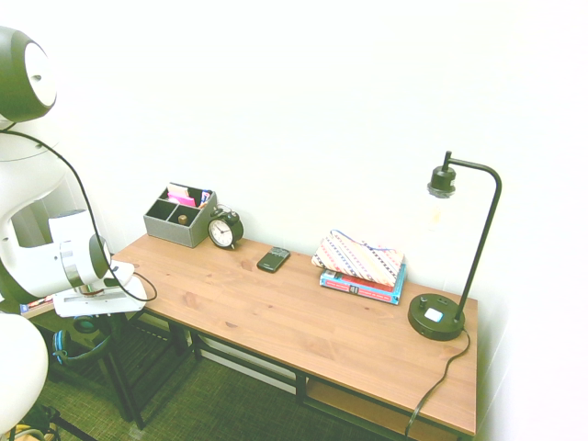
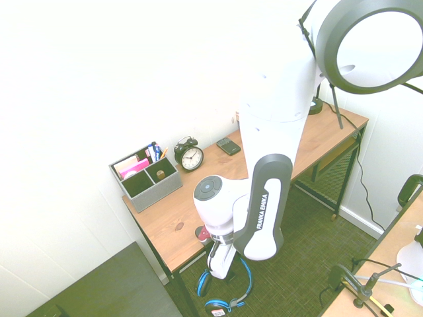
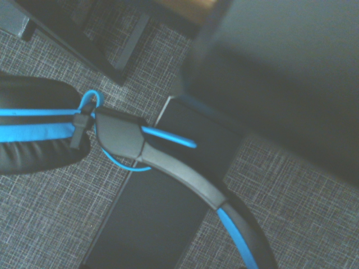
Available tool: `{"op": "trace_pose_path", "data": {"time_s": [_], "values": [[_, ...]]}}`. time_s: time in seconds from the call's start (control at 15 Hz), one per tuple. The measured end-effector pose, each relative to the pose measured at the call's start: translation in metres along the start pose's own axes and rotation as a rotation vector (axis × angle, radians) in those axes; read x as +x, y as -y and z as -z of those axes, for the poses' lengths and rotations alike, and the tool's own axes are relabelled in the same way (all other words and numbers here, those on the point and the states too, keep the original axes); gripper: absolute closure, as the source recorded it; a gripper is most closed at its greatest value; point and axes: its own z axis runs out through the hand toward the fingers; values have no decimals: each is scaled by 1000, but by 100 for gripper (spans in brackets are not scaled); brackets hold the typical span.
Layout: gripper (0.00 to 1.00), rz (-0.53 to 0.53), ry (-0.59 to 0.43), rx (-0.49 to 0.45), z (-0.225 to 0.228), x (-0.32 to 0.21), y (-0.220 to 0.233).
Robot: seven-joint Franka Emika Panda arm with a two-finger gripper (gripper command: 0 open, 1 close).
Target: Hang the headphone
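Observation:
The headband [image 3: 185, 179] crosses low over the hook's broad arm [image 3: 156, 216], below the level of the hook's clamp. It's time for my gripper to open and let go of the headphone.
The headphone [image 2: 247, 280], black with blue trim, hangs off the left end of the wooden desk [image 2: 168, 221], below the tabletop and above the carpet. My gripper [image 2: 221, 269] points down beside the desk's end and is shut on the headphone's band. One ear cup [image 2: 218, 305] dangles lowest. From the first exterior view the headphone [image 1: 66, 344] shows under my wrist, next to the desk's leg [image 1: 119, 377]. Close up in the wrist view, the headband [image 3: 185, 179] and a padded ear cup [image 3: 33, 126] hang over the carpet.
On the desk stand a grey organiser [image 1: 179, 218], an alarm clock [image 1: 223, 230], a small black phone [image 1: 273, 259], a patterned pouch on books [image 1: 360, 266] and a black lamp [image 1: 437, 314]. A dark panel [image 2: 99, 284] lies near the desk's end.

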Motion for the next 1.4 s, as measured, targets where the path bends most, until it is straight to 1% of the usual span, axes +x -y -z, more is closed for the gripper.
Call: {"op": "trace_pose_path", "data": {"time_s": [0.53, 0.73, 1.0, 1.13, 1.27, 1.33, 1.4], "values": [[0, 0, -1, -4, 8, 5, 9], [0, 3, -8, 10, 22, 7, 14], [0, 21, -22, 48, 73, 4, 23], [0, 10, -26, 55, 104, 4, 19], [0, -32, -27, 16, 151, 24, -1], [0, -57, -23, -4, 176, 44, -20], [0, -87, -21, 1, 201, 70, -47]]}}
